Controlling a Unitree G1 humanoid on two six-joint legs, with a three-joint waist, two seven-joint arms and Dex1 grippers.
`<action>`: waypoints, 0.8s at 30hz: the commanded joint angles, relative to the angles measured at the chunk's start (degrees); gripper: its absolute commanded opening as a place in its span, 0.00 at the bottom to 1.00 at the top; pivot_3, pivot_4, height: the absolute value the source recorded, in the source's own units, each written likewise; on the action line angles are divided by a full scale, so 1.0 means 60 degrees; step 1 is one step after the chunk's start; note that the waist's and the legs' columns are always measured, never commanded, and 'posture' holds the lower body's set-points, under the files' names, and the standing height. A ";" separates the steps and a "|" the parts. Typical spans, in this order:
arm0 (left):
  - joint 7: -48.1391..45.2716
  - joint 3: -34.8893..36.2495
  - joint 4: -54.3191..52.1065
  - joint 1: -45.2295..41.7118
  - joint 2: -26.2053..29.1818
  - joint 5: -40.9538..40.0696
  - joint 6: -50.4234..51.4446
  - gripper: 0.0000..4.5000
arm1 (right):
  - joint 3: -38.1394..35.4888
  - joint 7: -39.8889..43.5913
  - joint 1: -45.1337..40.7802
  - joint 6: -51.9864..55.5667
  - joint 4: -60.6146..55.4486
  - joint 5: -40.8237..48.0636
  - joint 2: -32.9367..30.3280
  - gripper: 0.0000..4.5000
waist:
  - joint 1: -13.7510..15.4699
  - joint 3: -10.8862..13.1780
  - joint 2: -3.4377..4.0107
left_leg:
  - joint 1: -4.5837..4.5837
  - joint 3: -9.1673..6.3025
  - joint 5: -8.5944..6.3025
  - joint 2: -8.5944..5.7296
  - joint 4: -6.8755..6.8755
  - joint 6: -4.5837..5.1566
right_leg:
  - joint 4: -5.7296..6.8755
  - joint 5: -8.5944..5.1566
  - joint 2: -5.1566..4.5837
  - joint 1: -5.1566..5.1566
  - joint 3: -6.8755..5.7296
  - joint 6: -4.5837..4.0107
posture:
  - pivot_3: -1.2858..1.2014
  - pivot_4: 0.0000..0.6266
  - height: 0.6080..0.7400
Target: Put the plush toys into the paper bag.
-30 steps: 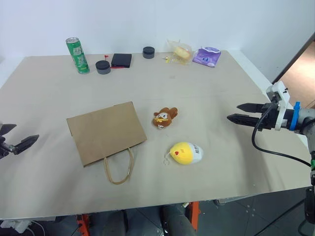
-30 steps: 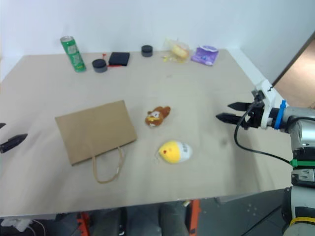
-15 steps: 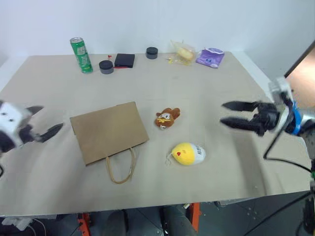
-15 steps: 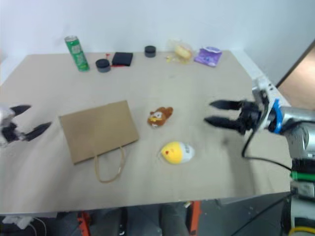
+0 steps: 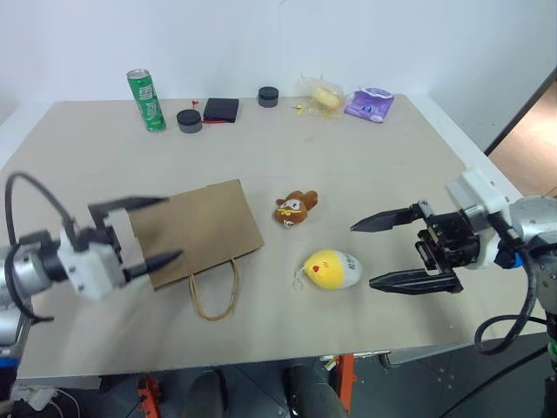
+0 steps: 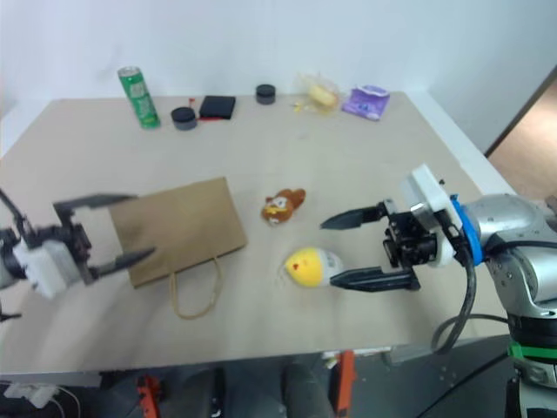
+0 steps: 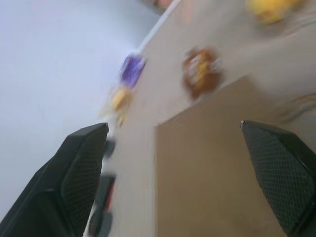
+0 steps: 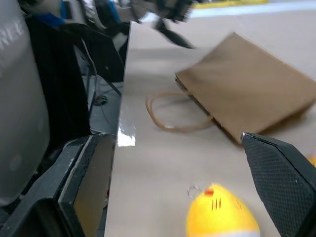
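Observation:
My left gripper grabs the bag by its loop handle next, since the paper bag lies flat and wide on the tabletop.
The brown paper bag lies flat on the table, its loop handles toward the front edge. My left gripper hangs open at the bag's left edge, nothing between its fingers. The brown bear plush toy sits just right of the bag. The yellow-and-white egg plush toy lies in front of the bear. My right gripper stands open just right of the egg toy, pointing at it and apart from it. In the right wrist view the egg toy shows at the lower edge, not yet within the fingers' grasp.
Along the table's far edge stand a green can, two round black containers, a black box, a clear-wrapped yellowish item and a purple pouch. The table's right edge lies behind my right arm.
Both arms have swung inward. The left gripper came from the table's left edge to the bag and rolled. The right gripper moved left and nearer, toward the egg toy. Both stayed open.

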 commanded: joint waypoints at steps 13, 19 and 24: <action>0.1082 -0.1007 0.0859 0.0316 -0.0110 0.1930 -0.4069 0.98 | -0.0329 -0.0918 0.0613 -0.0005 -0.0858 0.0455 -0.0130 1.00 | 0.0086 -0.0006 0.0009 | 0.0010 0.0030 0.0023 0.0005 0.0046 0.0029 | 0.0000 0.0014 -0.0008 0.0022 0.0014 -0.0002 | 0.52 0.24 1.00; 0.1819 -0.1324 0.1400 0.0234 -0.0145 0.2920 -0.4305 0.98 | -0.0328 -0.1005 0.0621 0.0042 -0.0880 0.0525 -0.0225 1.00 | 0.0082 -0.0007 0.0009 | 0.0012 0.0045 0.0022 0.0009 0.0043 0.0029 | 0.0001 0.0033 -0.0009 0.0015 0.0024 0.0023 | 0.52 0.24 1.00; 0.2484 -0.1621 0.1539 0.0013 -0.0257 0.3513 -0.4230 0.98 | -0.0333 -0.1072 0.0616 0.0084 -0.0907 0.0591 -0.0266 1.00 | 0.0086 -0.0007 0.0009 | 0.0009 0.0045 0.0021 0.0011 0.0040 0.0027 | 0.0001 0.0033 -0.0009 0.0013 0.0023 0.0024 | 0.52 0.24 1.00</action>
